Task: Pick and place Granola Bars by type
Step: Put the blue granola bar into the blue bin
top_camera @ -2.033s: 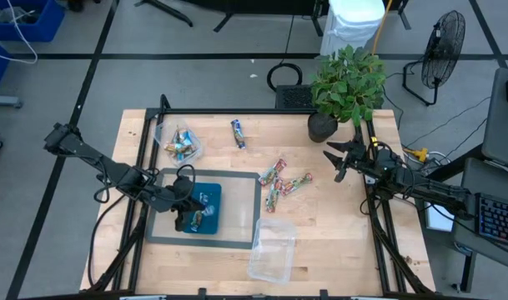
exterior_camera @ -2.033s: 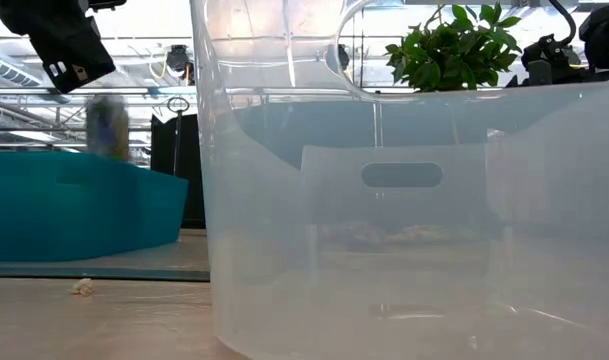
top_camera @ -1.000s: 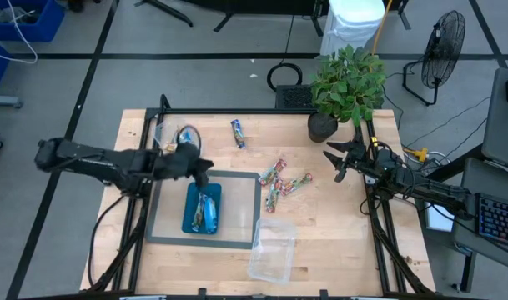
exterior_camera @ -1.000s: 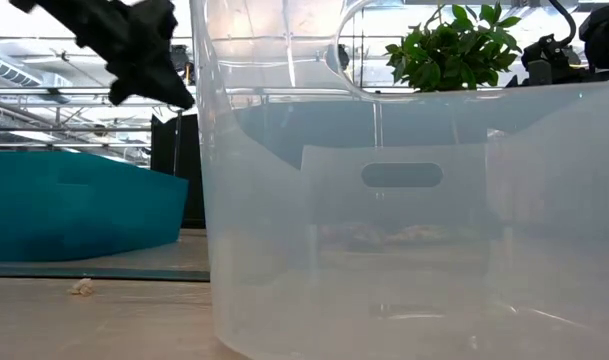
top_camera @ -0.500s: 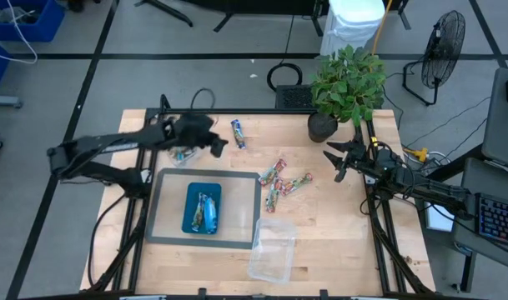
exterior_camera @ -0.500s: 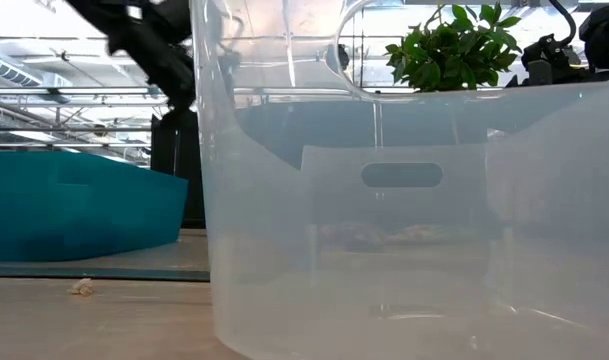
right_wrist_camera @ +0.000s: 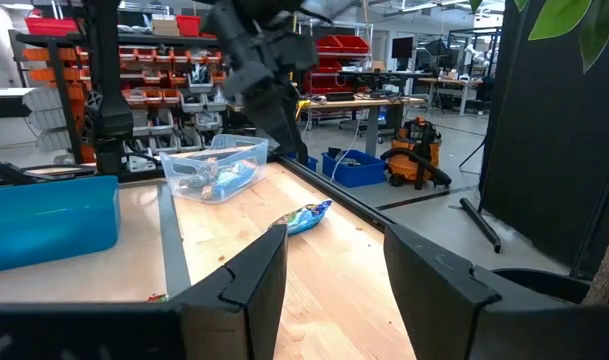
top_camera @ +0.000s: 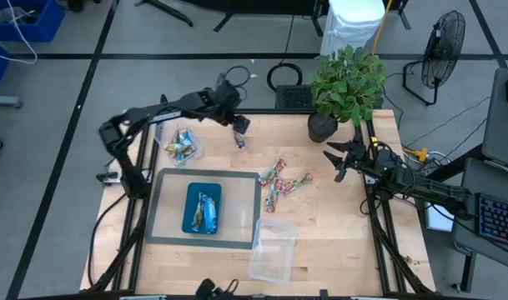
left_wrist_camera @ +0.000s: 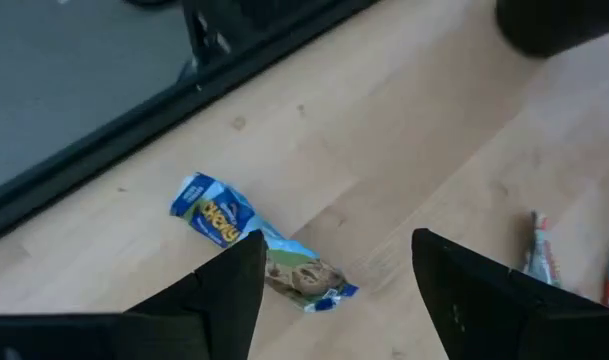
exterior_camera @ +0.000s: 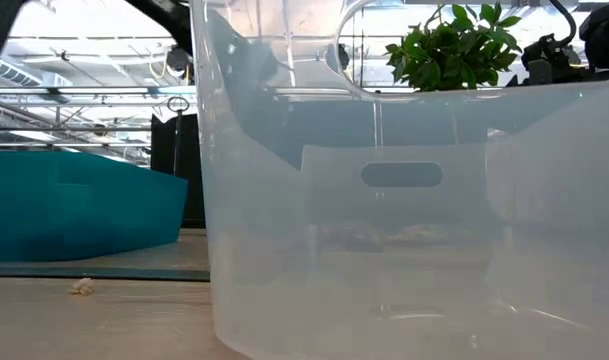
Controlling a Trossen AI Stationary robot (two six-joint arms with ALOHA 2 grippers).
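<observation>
The blue granola bar needs to go into the teal tray, so my left gripper needs to grab it next by its cookie-picture end [left_wrist_camera: 304, 277].
A blue granola bar [top_camera: 238, 138] lies flat on the wood near the far edge; it also shows in the left wrist view [left_wrist_camera: 259, 245] and the right wrist view [right_wrist_camera: 306, 216]. My left gripper [top_camera: 238, 124] hovers just above it, open, with the bar off to the left, partly behind the left finger, and nothing touched. Several red-green bars [top_camera: 284, 180] lie mid-table. A teal tray [top_camera: 189, 218] holds blue bars. A clear tub [top_camera: 178, 143] at the far left holds silver-tan bars. My right gripper [top_camera: 334, 158] waits open at the right [right_wrist_camera: 334, 280].
An empty clear tub [top_camera: 272, 248] stands near the front edge and fills the low view [exterior_camera: 404, 200]. A potted plant [top_camera: 345, 87] stands at the far right corner. A grey mat [top_camera: 241, 208] lies under the teal tray.
My left gripper has swung from beside the teal tray toward the table's far edge and to the right, past the far-left tub, and now stands over the lone blue bar. A blue bar has dropped into the teal tray; the other bars and the tubs have stayed put.
</observation>
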